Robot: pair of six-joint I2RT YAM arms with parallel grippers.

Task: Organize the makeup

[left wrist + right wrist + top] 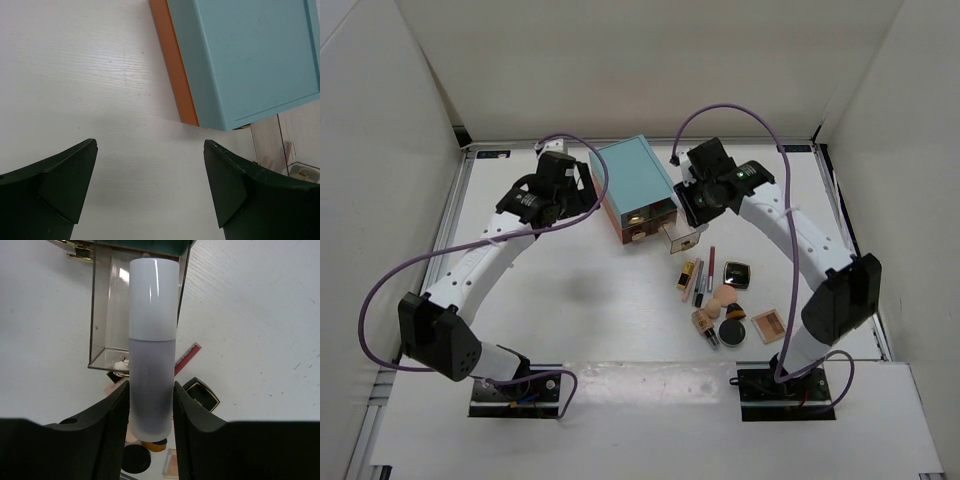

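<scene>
The capless end of the tube is hanging past the clear drawer's front edge, and the tube would fall across that edge if I opened my right gripper now. I should lower the tube about 5 cm and move it about 4 cm outward first, then let go of it in the drawer.
My right gripper (150, 407) is shut on the silver-lilac tube (152, 355) with a white cap and holds it over the pulled-out clear drawer (102, 315). In the top view this gripper (693, 207) hangs by the teal box's front. The other makeup lies in a group on the table: gold lipstick (688, 275), slim sticks (706, 275), peach sponges (725, 297), round black compact (732, 331), tan-pink palette (768, 325). My left gripper (150, 185) is open and empty over bare table left of the box (250, 60).
The teal drawer box (638, 185) stands at the middle back, its clear drawer (682, 238) pulled out toward the makeup. A square black case (737, 274) lies beside the sponges. White walls enclose the table.
</scene>
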